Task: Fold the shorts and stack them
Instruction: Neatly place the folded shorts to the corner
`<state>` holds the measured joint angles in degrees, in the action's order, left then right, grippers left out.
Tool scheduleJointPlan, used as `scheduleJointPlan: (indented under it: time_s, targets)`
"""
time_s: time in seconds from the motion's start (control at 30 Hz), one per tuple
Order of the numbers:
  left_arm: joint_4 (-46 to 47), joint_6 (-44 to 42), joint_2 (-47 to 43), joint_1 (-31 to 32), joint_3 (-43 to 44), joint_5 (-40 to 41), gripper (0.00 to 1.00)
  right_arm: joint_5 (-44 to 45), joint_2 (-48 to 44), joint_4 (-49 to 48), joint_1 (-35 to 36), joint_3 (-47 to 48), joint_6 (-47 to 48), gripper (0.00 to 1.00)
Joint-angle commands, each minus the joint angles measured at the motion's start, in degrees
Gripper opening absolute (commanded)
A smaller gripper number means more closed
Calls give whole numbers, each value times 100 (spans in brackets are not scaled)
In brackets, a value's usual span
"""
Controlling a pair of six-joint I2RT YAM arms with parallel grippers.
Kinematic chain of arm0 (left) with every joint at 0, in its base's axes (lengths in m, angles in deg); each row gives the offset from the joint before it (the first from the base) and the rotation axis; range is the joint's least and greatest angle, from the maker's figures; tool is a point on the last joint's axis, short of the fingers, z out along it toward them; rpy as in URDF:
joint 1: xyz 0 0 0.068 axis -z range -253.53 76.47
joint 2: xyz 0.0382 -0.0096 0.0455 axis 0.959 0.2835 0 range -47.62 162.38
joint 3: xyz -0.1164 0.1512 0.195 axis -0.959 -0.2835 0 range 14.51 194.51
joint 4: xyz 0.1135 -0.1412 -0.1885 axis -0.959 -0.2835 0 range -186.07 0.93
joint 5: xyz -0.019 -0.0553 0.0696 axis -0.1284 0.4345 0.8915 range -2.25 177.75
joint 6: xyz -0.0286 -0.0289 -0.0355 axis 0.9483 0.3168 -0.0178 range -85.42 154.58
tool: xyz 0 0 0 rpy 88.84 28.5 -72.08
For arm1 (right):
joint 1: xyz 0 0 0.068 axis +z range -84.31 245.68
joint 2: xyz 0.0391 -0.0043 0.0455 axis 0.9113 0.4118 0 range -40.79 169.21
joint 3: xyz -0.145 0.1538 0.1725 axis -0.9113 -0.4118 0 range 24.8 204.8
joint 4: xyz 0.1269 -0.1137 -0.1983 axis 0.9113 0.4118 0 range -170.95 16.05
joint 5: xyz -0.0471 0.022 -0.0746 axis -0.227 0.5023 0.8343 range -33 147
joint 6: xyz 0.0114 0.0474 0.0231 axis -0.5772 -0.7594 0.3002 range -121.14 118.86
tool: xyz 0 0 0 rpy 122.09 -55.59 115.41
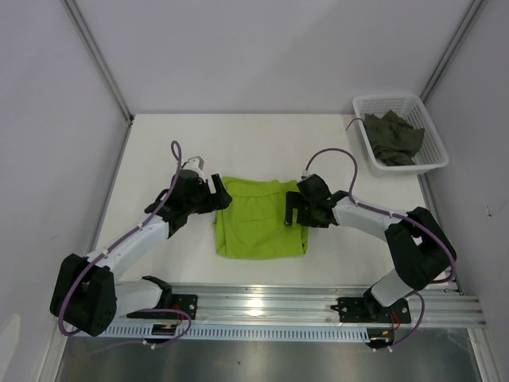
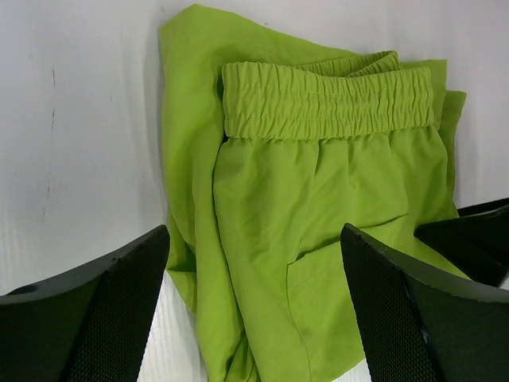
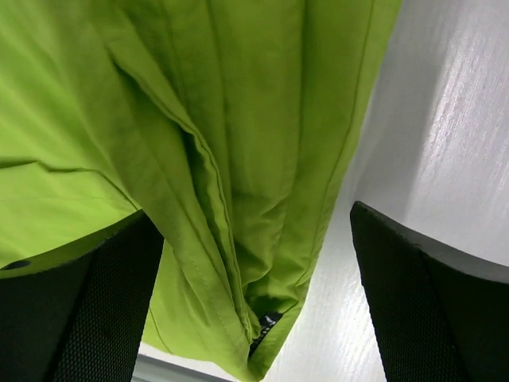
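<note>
The lime green shorts need to slide still folded for stacking, so my right gripper should grab them next by their side edge, with the folded hems together.
The lime green shorts (image 1: 258, 219) lie folded flat on the white table between the two arms. My left gripper (image 1: 216, 196) is open at their left upper corner; the left wrist view shows the elastic waistband (image 2: 330, 103) and cloth (image 2: 302, 263) between its spread fingers (image 2: 119, 302). My right gripper (image 1: 293, 208) is open over their right edge; the right wrist view shows folded hems (image 3: 215, 183) between its fingers (image 3: 421, 302), holding nothing. The dark olive-grey shorts (image 1: 394, 137) lie crumpled in the basket.
The white mesh basket (image 1: 433, 151) stands at the back right corner of the table. White walls close in on both sides. The metal rail (image 1: 270, 306) with the arm bases runs along the near edge.
</note>
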<state>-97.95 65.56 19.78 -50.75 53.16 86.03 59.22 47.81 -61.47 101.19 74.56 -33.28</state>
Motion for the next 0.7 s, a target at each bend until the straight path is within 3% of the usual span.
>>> scheduleJointPlan:
  time_s: [0.0,0.13,0.27,0.43,0.47,0.57,0.67]
  targets:
    - [115,-92,-148,68,-51,-39,90,270,324,-50,-96,236,199,97]
    - [98,-92,-165,112,-51,-13,90,-369,465,-497,-412,0,287,93]
    - [106,-84,-183,130,-68,-13,90,-1573,492,-1297,-922,-404,427,71]
    - [89,-57,-271,173,-86,-4,90,-2505,676,-2175,-1273,-704,542,50]
    - [80,-49,-288,182,-86,-13,90,-2620,729,-2255,-1309,-730,551,39]
    - [-25,-49,-402,182,-34,-31,90,-2929,957,-2370,-1240,-599,621,23]
    - [-244,-31,-543,182,142,-48,90,-2517,1133,-2169,-820,-248,735,17]
